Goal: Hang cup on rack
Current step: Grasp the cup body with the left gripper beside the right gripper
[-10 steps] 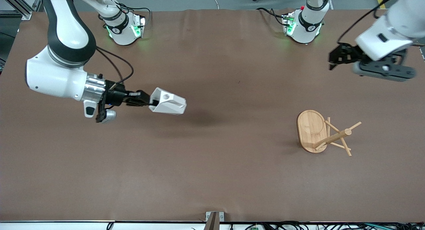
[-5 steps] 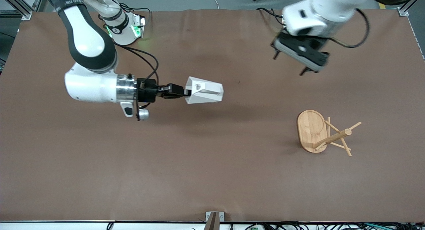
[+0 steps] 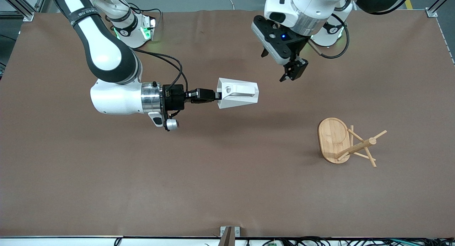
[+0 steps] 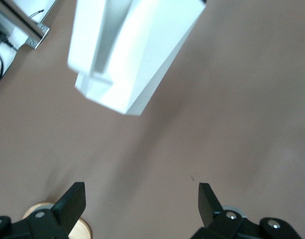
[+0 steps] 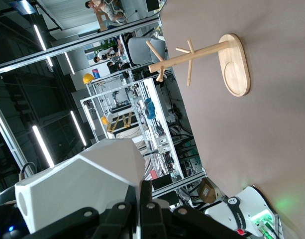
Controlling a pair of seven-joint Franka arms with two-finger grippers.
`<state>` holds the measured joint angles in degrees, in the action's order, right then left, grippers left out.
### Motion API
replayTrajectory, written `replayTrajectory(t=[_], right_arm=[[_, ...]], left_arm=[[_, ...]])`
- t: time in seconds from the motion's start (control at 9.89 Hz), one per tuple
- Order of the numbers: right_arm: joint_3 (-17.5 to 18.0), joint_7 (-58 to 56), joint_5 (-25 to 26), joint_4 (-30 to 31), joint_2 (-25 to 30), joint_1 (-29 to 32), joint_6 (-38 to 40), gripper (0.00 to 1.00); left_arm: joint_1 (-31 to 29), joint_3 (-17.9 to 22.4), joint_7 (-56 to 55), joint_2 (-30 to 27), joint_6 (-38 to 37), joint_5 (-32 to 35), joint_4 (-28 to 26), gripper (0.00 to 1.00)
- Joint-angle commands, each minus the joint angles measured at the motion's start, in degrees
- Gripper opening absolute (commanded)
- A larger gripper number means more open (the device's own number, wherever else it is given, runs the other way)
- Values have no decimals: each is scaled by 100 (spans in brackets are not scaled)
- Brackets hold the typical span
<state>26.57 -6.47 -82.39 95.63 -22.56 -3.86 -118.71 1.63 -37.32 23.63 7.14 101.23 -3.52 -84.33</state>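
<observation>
My left gripper grabs the cup's closed base next, which keeps the white faceted cup's handle [image 3: 239,90] free to hang on the rack [image 3: 355,148].
My right gripper [image 3: 217,95] is shut on the white faceted cup [image 3: 237,93] and holds it on its side in the air over the middle of the table. In the right wrist view the shut fingers [image 5: 146,191] pinch the cup [image 5: 82,191]. The bamboo rack [image 3: 355,148] stands on its oval base [image 3: 332,135] toward the left arm's end of the table. It also shows in the right wrist view [image 5: 192,54]. My left gripper [image 3: 292,72] is open and empty in the air, beside the cup and apart from it. In the left wrist view [image 4: 141,201] the cup [image 4: 137,45] shows ahead of it.
The brown table mat [image 3: 213,175] carries nothing else. Both arm bases [image 3: 133,29] stand along the table edge farthest from the front camera. A sliver of the rack's base [image 4: 80,230] shows beside one left finger.
My right arm has carried the cup toward the left arm's end, to over the table's middle. My left arm has swung in from the table's end to beside the cup.
</observation>
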Motion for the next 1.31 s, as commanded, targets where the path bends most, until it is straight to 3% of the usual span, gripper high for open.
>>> replayTrajectory(t=[0.0,0.51,1.21], right_arm=[[50,-83,-155,-71,-73,-27,41,0],[138,-636,-146,158,-64,-27,68,1],[138,-636,-146,149,-38,-9,68,1]], left_arm=[[-31,-82,562,278,-25,-8,232,100],[240,-73,1038,1008,124,334,804,100],[461,-64,1240,1386,422,633,822,98]])
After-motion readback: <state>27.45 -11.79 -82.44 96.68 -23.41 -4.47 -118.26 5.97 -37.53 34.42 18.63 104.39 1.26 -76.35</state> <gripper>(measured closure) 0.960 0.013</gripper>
